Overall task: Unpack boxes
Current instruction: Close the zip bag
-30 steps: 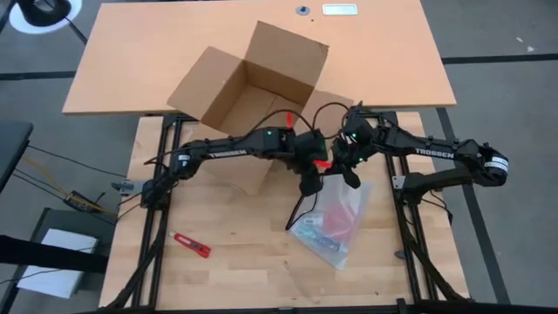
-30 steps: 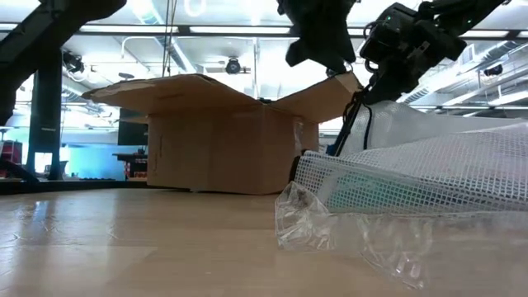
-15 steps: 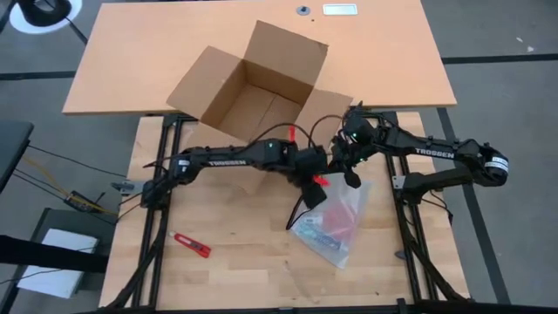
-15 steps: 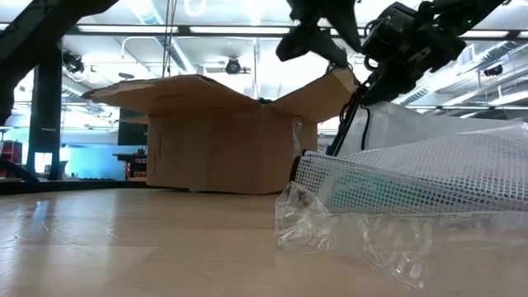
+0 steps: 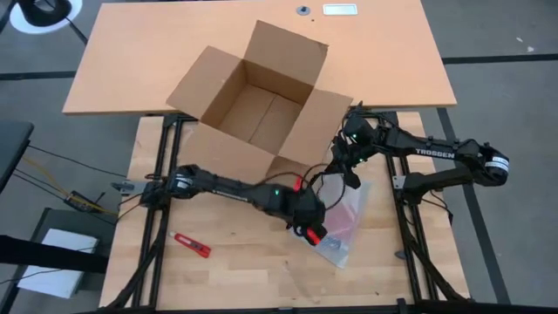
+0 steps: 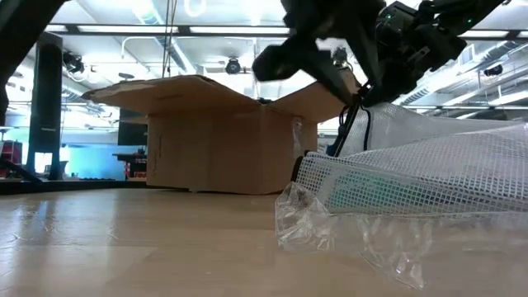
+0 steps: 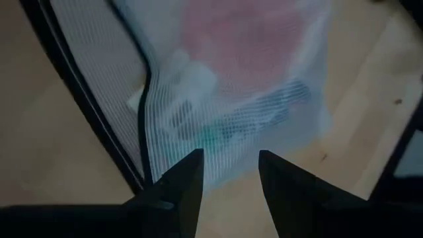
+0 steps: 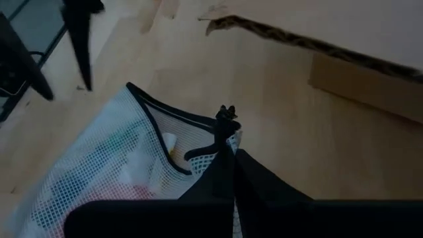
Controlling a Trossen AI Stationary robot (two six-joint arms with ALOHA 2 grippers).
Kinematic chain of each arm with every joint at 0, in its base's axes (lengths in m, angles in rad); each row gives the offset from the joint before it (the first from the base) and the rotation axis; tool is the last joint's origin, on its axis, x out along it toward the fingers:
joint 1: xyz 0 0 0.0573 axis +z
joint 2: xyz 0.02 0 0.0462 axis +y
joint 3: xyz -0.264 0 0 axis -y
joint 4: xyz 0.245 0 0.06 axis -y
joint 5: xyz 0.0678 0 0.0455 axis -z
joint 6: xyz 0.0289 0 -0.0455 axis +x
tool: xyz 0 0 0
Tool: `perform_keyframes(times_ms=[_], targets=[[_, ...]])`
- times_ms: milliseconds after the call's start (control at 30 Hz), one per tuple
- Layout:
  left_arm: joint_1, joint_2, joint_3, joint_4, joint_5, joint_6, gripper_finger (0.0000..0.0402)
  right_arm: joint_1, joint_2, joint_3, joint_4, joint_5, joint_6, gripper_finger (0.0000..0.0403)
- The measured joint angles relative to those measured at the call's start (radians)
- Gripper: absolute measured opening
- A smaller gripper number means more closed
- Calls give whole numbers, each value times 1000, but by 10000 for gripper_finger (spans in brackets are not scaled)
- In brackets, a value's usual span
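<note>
The left gripper pinches the mesh bag by its black-trimmed edge (image 7: 142,112) next, since that edge is raised while the filled mesh (image 7: 231,86) lies flat on the wood.
The brown cardboard box (image 5: 253,96) stands open on its base at the table's far middle, flaps spread; it also shows in the low view (image 6: 223,136). Nearer, right of centre, lies a white mesh bag (image 5: 338,222) with black trim and red and green contents, inside clear plastic. My left gripper (image 5: 311,231) hovers open over the bag's near end (image 7: 225,86), its fingers (image 7: 188,182) apart and above the mesh. My right gripper (image 5: 350,174) is shut on the bag's far end. My right gripper pinches the bag's black-trimmed edge (image 8: 223,129) between its two fingers at the far end. The fingers slant down from the table's far right. That end is held up off the table (image 6: 351,124), while the rest of the bag (image 6: 412,177) lies on the wood.
A red-handled cutter (image 5: 190,245) lies on the table near the left front. The box's near right flap (image 5: 314,122) hangs out close to my right gripper. Bare wood shows on the near left side (image 5: 235,262).
My left gripper has swung from beside the box toward the table's near edge and down, rolling about its own line, and now hangs over the bag's near end. It has stayed open. The bag and my right gripper have kept still.
</note>
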Motion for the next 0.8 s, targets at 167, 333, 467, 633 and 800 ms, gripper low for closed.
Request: perform_keyframes(times_ms=[167, 333, 467, 633, 800], targets=[[-24, -24, -113, -13, -2, -43, 156, 12, 0, 0, 1, 0, 0, 0], [-11, -94, -286, 59, -39, -44, 156, 19, 0, 0, 2, 23, 0, 0], [12, -160, -438, 193, -30, -26, 156, 19, 0, 0, -7, 39, 1, 0], [56, -219, -686, 550, 95, -68, 156, 19, 0, 0, -16, 39, 15, 0], [78, -259, -839, 892, 140, -193, 156, 20, 0, 0, -21, 40, 46, 0]])
